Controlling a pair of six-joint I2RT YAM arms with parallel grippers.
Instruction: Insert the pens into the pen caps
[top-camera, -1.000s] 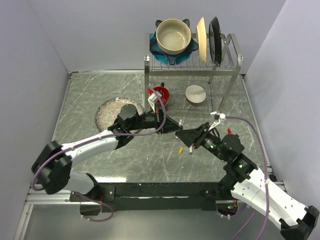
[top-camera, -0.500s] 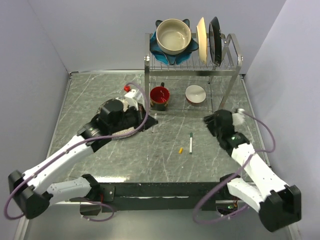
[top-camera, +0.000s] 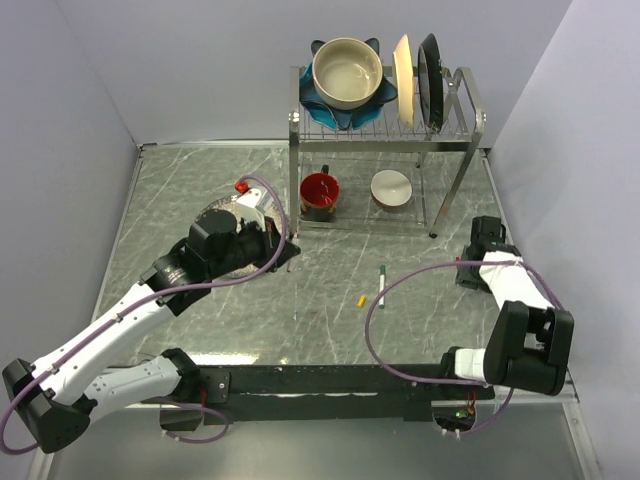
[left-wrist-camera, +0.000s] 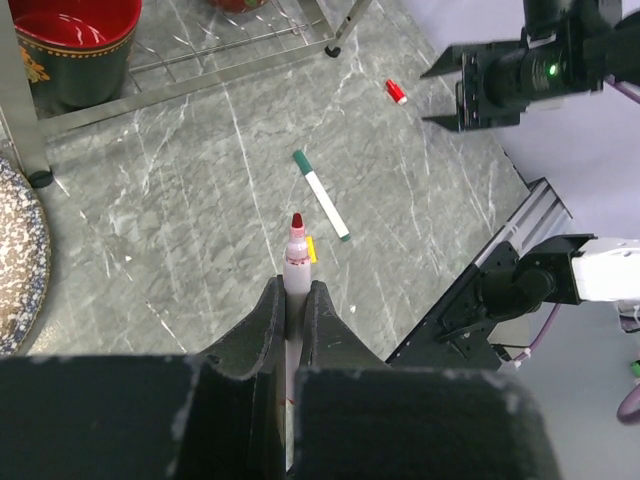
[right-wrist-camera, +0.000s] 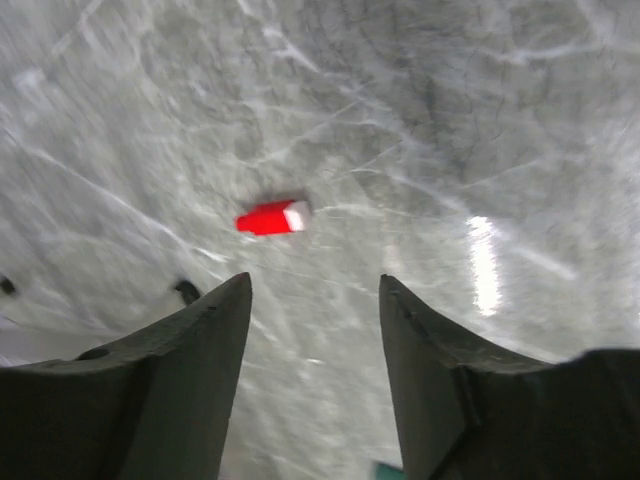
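Note:
The red cap (right-wrist-camera: 271, 217) needs to be gripped next by my right gripper across the sides of its red body, so its narrow red end stays free to insert the pen.
My left gripper (left-wrist-camera: 295, 288) is shut on a white pen (left-wrist-camera: 296, 262) whose red tip points out past the fingertips. It hangs over the table's left middle, in front of the speckled plate. A pen with green ends (top-camera: 381, 286) lies flat on the table, and a small yellow cap (top-camera: 361, 299) lies just left of it. A red cap (right-wrist-camera: 271, 217) lies near the table's right side. My right gripper (right-wrist-camera: 315, 281) hovers just short of that cap, open and holding nothing; the left wrist view shows its jaws spread beside the cap.
A metal dish rack (top-camera: 455, 140) stands at the back with bowls and plates on top, and a red mug (top-camera: 320, 192) and a white bowl (top-camera: 391, 187) under it. A speckled plate (top-camera: 208, 215) lies at the left. Walls close in on both sides.
The two grippers had met at the middle of the table. The left has pulled back left with the red-tipped pen. The right has swung out to the right side and opened wider.

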